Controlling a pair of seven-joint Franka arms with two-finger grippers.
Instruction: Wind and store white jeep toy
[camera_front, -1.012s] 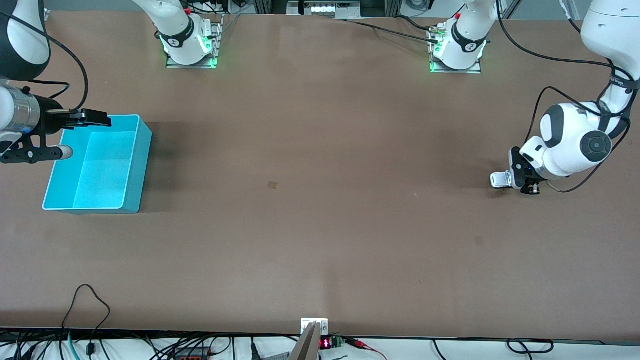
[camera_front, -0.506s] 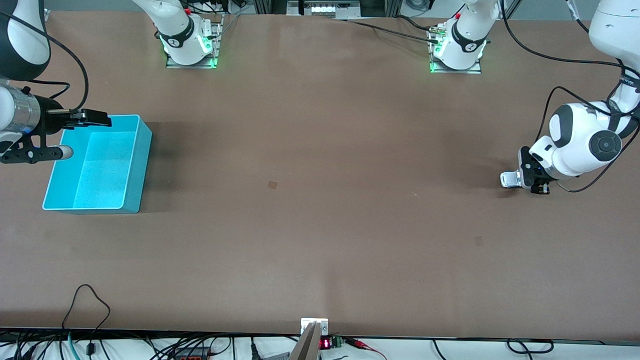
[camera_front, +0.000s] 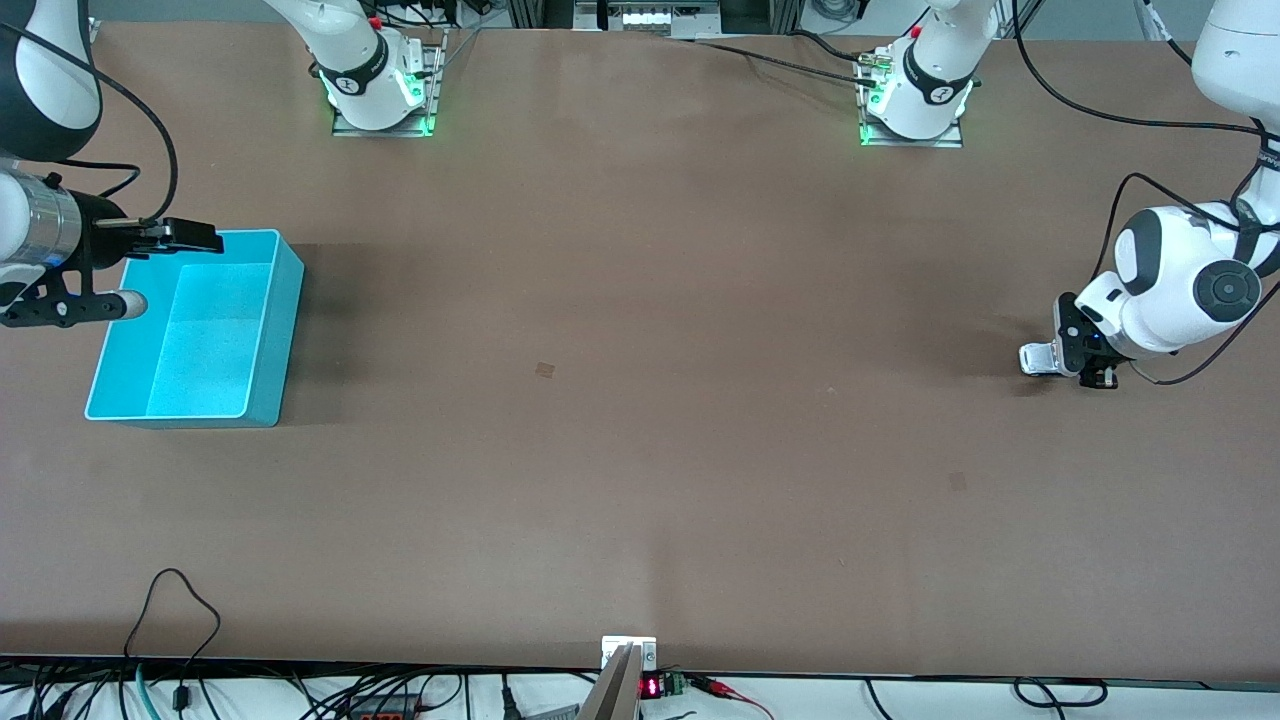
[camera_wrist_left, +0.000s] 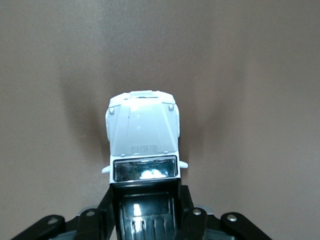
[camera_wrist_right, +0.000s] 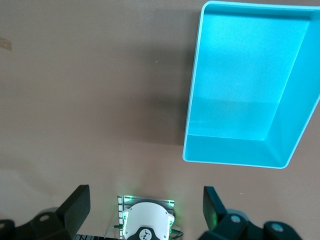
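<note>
My left gripper opens now, since the white jeep toy (camera_front: 1038, 358) (camera_wrist_left: 143, 135) sits low on the tabletop, with its shadow close below.
The white jeep toy (camera_front: 1038, 358) with its black roof sits low over the table near the left arm's end, and my left gripper (camera_front: 1063, 360) is shut on its rear part. In the left wrist view the white jeep toy (camera_wrist_left: 143, 135) points its hood away from the camera, with the left gripper (camera_wrist_left: 146, 212) clamped on the black roof section. I cannot tell whether its wheels touch the table. My right gripper (camera_front: 160, 270) waits open over the rim of the turquoise bin (camera_front: 287, 330) at the right arm's end. The right gripper (camera_wrist_right: 145, 207) holds nothing, and the bin (camera_wrist_right: 235, 156) is empty.
Both arm bases (camera_front: 380, 95) (camera_front: 912, 100) stand along the table's edge farthest from the front camera. Cables (camera_front: 180, 610) and a small display (camera_front: 650, 687) lie along the nearest edge. A wide stretch of brown table (camera_front: 640, 400) separates bin and jeep.
The left gripper has slid steadily toward the left arm's end of the table, taking the jeep with it. The right arm and the bin have not moved.
</note>
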